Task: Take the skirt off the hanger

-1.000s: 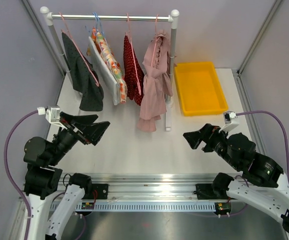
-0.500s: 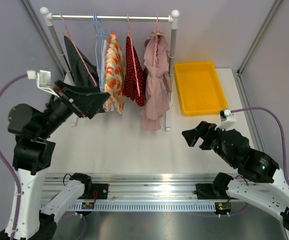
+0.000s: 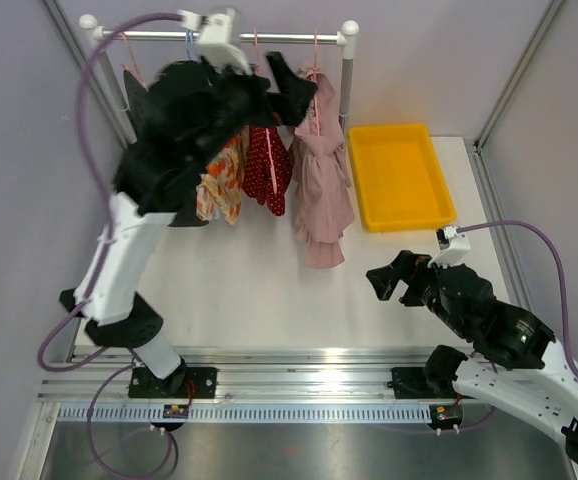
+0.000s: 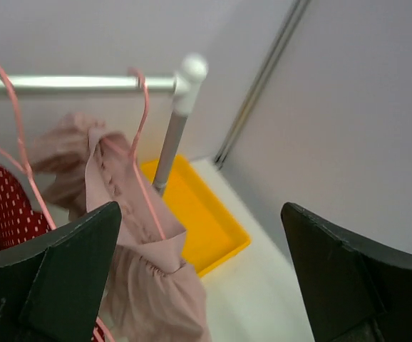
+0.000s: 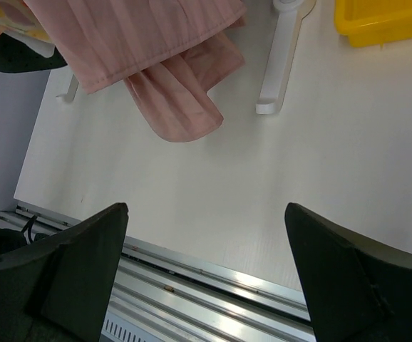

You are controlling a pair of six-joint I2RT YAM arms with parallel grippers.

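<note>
Next, my left gripper grabs the pink hanger's near arm (image 4: 140, 174) beside the hanger's hook. The hook stays free and the garment stays free to remove.
A pink garment (image 3: 324, 190) hangs on a pink hanger (image 4: 143, 142) at the right end of the rail (image 3: 299, 36). It also shows in the left wrist view (image 4: 149, 292) and in the right wrist view (image 5: 149, 50). My left gripper (image 3: 291, 85) is raised high by the rail, just left of that hanger's top, open and empty (image 4: 206, 285). My right gripper (image 3: 394, 280) is open and empty low over the table (image 5: 206, 285), in front of the rack. Which garment is the skirt I cannot tell.
A red dotted garment (image 3: 269, 165), a floral one (image 3: 219, 185) and a black one (image 5: 21, 57) hang left of the pink one, partly hidden by my left arm. A yellow tray (image 3: 399, 175) lies right of the rack. The rack's white foot (image 5: 281, 64) stands on the table.
My left arm has risen from the table's left side up to the rail by the pink hanger. The garments have swung. The right gripper has barely moved.
</note>
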